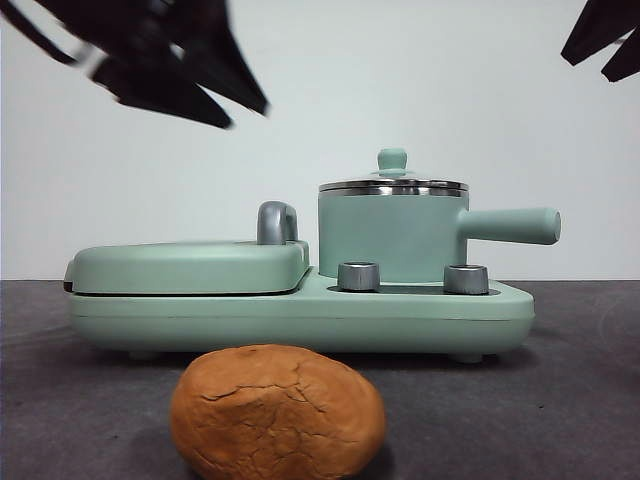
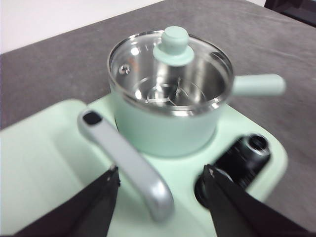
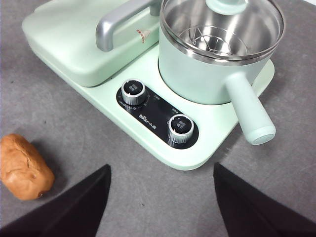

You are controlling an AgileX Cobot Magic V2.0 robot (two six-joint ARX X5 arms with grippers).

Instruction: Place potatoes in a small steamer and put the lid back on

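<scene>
I need to grab the lid next with my left gripper by its raised knob (image 1: 392, 160), because the glass of the lid is wide and sits flush on the pot (image 1: 390, 236).
The orange-brown bread roll (image 1: 277, 412) lies on the dark table in front of the appliance; it also shows in the right wrist view (image 3: 23, 168). The mint-green steamer pot (image 1: 390, 236) stands on the appliance's right half, side handle pointing right. The clear lid (image 1: 392, 183) with its mint-green knob (image 2: 173, 45) sits on the pot. My left gripper (image 2: 160, 180) is open and empty, above the chrome handle and close to the pot (image 2: 168, 123). My right gripper (image 3: 162, 177) is open and empty, high above the table in front of the knobs. The pot (image 3: 207, 69) looks empty inside.
The mint-green appliance base (image 1: 300, 315) carries a flat griddle cover (image 1: 185, 266) with a chrome handle (image 1: 276, 223) on its left half. Two steel knobs (image 1: 358, 276) sit on its front. Both arms show as dark shapes at the top corners of the front view.
</scene>
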